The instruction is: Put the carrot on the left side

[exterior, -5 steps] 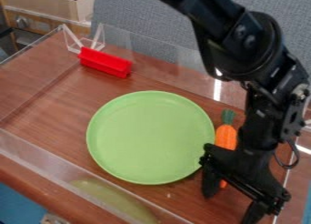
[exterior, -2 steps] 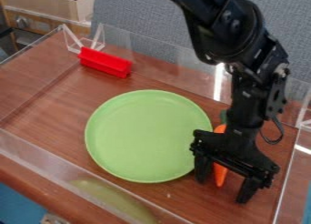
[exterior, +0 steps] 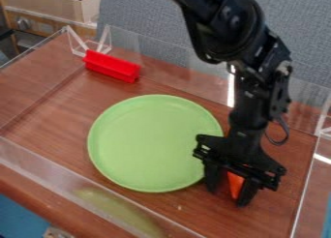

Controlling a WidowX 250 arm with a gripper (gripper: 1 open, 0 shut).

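Observation:
The gripper should next grab the carrot by its orange body (exterior: 235, 184), and then the robot should carry the carrot over to the left side.
The small orange carrot (exterior: 234, 187) lies on the wooden table just past the right rim of the green plate (exterior: 139, 145), at the front right. My gripper (exterior: 237, 190) points straight down over it, a black finger on each side of the carrot. The jaws still stand apart, and only a strip of orange shows between them. The carrot's stem end is hidden behind the arm.
A red rectangular block (exterior: 111, 66) lies at the back left. Low clear plastic walls (exterior: 39, 155) ring the wooden table (exterior: 52, 97). A cardboard box (exterior: 52, 4) stands beyond the back left corner. The black arm (exterior: 239, 44) rises over the right side.
The gripper has shifted left, towards the plate's rim, rolled a little and come down astride the carrot. Its fingers have drawn somewhat closer together.

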